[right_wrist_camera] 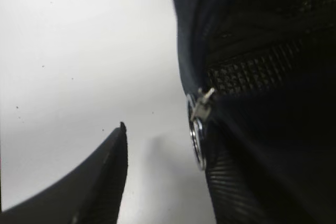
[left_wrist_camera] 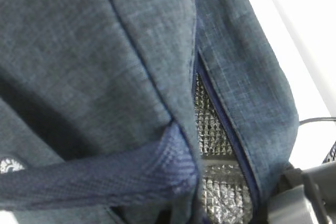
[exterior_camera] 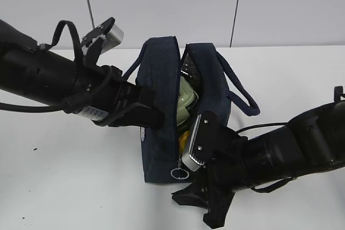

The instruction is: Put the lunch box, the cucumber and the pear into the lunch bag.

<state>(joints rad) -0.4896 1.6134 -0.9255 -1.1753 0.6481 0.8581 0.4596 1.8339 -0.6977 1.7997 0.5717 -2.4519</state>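
The zipper's slider (exterior_camera: 179, 163) sits tight against the bag's fabric, but its ring pull (exterior_camera: 179, 173) sticks out. My right gripper should grab the zipper by that pull next.
The navy lunch bag (exterior_camera: 161, 149) stands open in the middle of the table. The pale green lunch box (exterior_camera: 186, 103) stands on edge inside it. A yellow patch of the pear (exterior_camera: 183, 141) shows below it in the opening. The cucumber is hidden. My left gripper (exterior_camera: 146, 109) is at the bag's left wall and seems closed on it. Its wrist view shows mostly fabric (left_wrist_camera: 105, 51), a handle strap (left_wrist_camera: 105, 177) and silver lining (left_wrist_camera: 215, 182). My right gripper (exterior_camera: 190, 200) (right_wrist_camera: 173, 153) is open at the bag's near end, with the zipper's ring pull (exterior_camera: 179, 173) (right_wrist_camera: 197, 142) beside one finger.
The bag's two loop handles (exterior_camera: 240, 92) stick out to either side. White table (exterior_camera: 70, 187) lies all around, with a wall behind. A cable (exterior_camera: 259, 127) runs along my right arm.
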